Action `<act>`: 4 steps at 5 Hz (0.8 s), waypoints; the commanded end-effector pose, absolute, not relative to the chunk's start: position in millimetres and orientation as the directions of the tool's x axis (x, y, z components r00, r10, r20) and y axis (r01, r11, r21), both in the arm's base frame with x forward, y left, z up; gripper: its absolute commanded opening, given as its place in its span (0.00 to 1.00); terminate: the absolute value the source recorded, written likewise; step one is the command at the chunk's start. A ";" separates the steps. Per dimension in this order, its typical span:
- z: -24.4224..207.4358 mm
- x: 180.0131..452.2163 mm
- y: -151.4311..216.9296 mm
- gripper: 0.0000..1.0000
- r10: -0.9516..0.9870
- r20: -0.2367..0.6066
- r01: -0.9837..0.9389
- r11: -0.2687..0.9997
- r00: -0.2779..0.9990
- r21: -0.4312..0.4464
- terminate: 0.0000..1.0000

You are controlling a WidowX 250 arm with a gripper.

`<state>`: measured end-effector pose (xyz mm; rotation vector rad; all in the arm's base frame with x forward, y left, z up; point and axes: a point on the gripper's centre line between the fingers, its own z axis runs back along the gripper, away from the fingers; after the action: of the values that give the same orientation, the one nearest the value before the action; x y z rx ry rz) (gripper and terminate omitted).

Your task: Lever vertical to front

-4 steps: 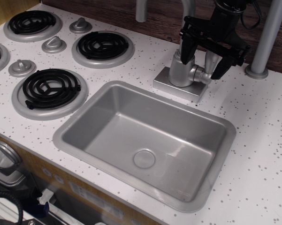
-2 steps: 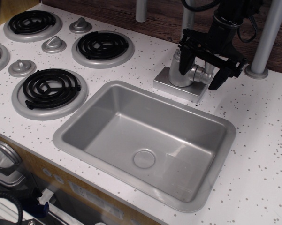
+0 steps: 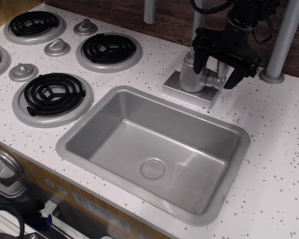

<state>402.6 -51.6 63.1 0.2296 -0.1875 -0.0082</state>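
Note:
My gripper grabs the upright faucet lever by its rod (image 3: 222, 69) next, to bring the lever to the front.
The lever (image 3: 221, 66) is a short silver-grey rod standing about upright on the round side hub (image 3: 212, 79) of the faucet body (image 3: 193, 74), behind the sink. My black gripper (image 3: 218, 69) hangs over it from above. Its jaws are open and stand one on each side of the lever. The left finger (image 3: 199, 58) is in front of the faucet body and the right finger (image 3: 236, 75) is to the right of the hub. I cannot tell whether either finger touches the lever. The arm hides the lever's top.
The grey sink basin (image 3: 114, 104) lies in front of the faucet base (image 3: 186, 92). Black stove burners (image 3: 108, 48) and cone-topped knobs (image 3: 56, 47) are at the left. A grey post (image 3: 281, 45) stands at the right. The faucet spout pipe (image 3: 199, 15) rises behind the gripper.
The gripper dipped lower around the lever, then rose a little. Its jaws stay open, and the lever still stands about upright.

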 end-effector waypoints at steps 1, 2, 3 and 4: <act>102.1 417.8 -54.4 1.00 -0.035 0.315 -0.045 0.969 0.948 0.242 0.00; 105.3 420.7 -54.9 1.00 -0.035 0.322 -0.050 0.967 0.946 0.252 0.00; 107.2 421.2 -57.2 1.00 -0.018 0.349 -0.082 0.959 0.937 0.270 0.00; 106.8 420.0 -58.0 0.00 -0.003 0.349 -0.096 0.959 0.937 0.268 0.00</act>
<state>413.7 -58.7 78.1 0.2887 -0.2731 0.0526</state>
